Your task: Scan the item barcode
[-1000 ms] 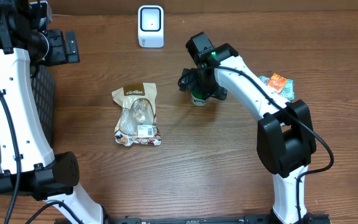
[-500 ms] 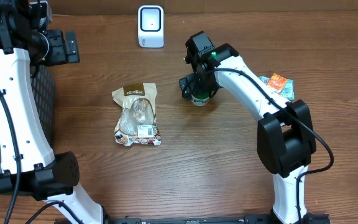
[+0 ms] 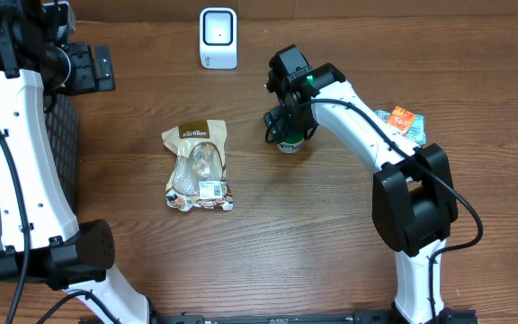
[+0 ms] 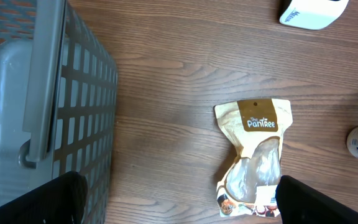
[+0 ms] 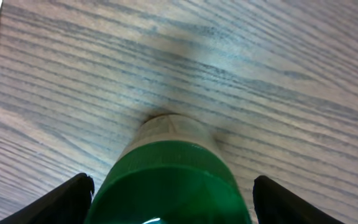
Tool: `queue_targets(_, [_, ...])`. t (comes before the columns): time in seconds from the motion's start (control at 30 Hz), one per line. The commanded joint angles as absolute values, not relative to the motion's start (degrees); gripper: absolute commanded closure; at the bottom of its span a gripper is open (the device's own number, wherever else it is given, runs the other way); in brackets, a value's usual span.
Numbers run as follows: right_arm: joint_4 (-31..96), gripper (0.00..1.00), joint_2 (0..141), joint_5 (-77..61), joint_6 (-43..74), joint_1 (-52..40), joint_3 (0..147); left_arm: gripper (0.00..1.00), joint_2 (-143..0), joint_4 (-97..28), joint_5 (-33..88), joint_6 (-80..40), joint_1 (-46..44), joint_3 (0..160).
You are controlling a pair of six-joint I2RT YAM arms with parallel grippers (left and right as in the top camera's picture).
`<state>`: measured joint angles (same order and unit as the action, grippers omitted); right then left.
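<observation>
A gap shows between a finger and the green cap (image 3: 288, 142) (image 5: 166, 180). The bottle would stay on the tabletop if I lifted my right gripper now.
A small bottle with a green cap (image 3: 288, 142) stands upright on the wooden table right of centre. My right gripper (image 3: 285, 121) hangs directly over it. In the right wrist view the green cap (image 5: 166, 180) fills the space between the two black fingers (image 5: 73, 198), with a thin gap still showing on the right side, so the gripper (image 5: 169, 202) is open around the cap. The white barcode scanner (image 3: 218, 38) stands at the back edge. My left gripper (image 4: 182, 199) is open, high above the table's left side, holding nothing.
A tan snack pouch (image 3: 198, 166) lies flat left of the bottle, its white label at the near end. An orange packet (image 3: 401, 120) lies behind the right arm. A grey mesh basket (image 4: 42, 93) stands along the left edge.
The right gripper's jaws have narrowed around the bottle's cap and the wrist has settled slightly over it. The left arm, pouch and scanner have not moved.
</observation>
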<state>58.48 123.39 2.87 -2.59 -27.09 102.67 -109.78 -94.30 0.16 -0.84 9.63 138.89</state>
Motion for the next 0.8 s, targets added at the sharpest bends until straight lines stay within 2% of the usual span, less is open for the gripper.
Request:
queue_targets(0.0, [58.4, 0.22, 123.5, 4.4, -2.9, -26.9, 102.2, 0.0, -109.9, -94.3, -0.2, 0.2, 9.7, 138.8])
queue_targets(0.43, [59.2, 0.5, 123.5, 2.8, -2.8, -26.9, 102.4, 0.01, -109.9, -94.3, -0.2, 0.2, 9.7, 138.8])
queue_targets(0.6, [62.1, 0.54, 123.5, -2.9, -2.8, -26.9, 105.3, 0.0, -109.9, -94.3, -0.2, 0.2, 9.7, 138.9])
queue_targets(0.77, [67.0, 0.59, 123.4, -15.3, -2.9, -26.3, 112.0, 0.01, -109.9, -94.3, -0.2, 0.2, 9.7, 138.8])
